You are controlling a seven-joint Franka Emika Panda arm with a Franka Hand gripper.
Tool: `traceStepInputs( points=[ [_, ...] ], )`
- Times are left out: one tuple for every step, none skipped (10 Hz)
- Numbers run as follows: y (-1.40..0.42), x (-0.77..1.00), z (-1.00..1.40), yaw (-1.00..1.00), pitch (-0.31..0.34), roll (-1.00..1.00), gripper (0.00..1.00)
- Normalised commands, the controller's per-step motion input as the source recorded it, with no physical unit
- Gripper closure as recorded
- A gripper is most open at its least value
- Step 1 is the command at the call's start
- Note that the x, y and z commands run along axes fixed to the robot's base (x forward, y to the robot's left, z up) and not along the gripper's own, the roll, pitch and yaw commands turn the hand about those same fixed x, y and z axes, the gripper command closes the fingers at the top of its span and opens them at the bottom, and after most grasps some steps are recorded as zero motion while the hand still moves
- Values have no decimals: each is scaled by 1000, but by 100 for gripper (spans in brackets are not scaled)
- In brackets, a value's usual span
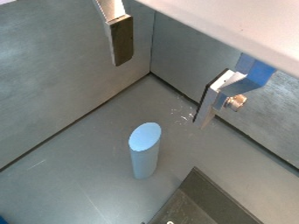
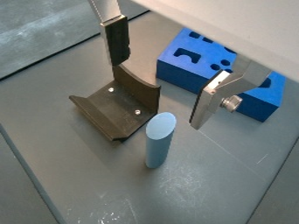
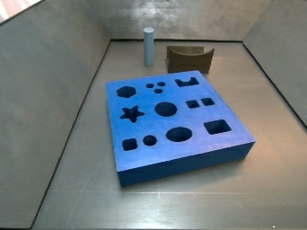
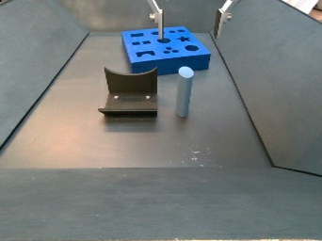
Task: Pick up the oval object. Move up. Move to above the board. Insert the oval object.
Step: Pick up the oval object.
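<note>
I next need to grab the peg by its upper end (image 3: 149, 33) with my gripper, so that I can insert the oval object into the board (image 3: 168, 121).
The oval object (image 1: 143, 149) is a pale blue-grey peg standing upright on the grey floor; it also shows in the other wrist view (image 2: 159, 140) and in both side views (image 3: 147, 45) (image 4: 185, 91). The board (image 3: 168, 121) is a thick bright-blue block with cut-out holes, also seen in a wrist view (image 2: 216, 70) and a side view (image 4: 167, 49). My gripper (image 1: 163, 74) (image 2: 162, 74) (image 4: 191, 14) is open and empty, high above the peg, with one finger (image 2: 115, 44) on each side of it. The gripper is out of view in the side view that shows the board large.
The dark fixture (image 2: 117, 105) (image 4: 130, 94) (image 3: 188, 58) stands right beside the peg. Grey walls (image 1: 70, 79) enclose the floor on the sides, with a corner close behind the peg.
</note>
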Motion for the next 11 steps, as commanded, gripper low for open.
traceStepInputs(
  points=[
    [-74, 0, -69, 0, 0, 0, 0],
    [0, 71, -734, -211, -219, -69, 0],
    [6, 69, -860, -77, -183, -27, 0],
    [54, 223, -989, 0, -113, -11, 0],
    [17, 291, -1000, 0, -83, -20, 0],
    [0, 266, -980, -3, -93, -53, 0],
    [0, 183, -966, -46, -99, -50, 0],
    [0, 0, -983, -80, -144, 0, 0],
    [0, -103, -457, -54, -270, -120, 0],
    [0, 0, 0, 0, 0, -19, 0],
    [-120, -291, -277, -123, -90, 6, 0]
  ],
)
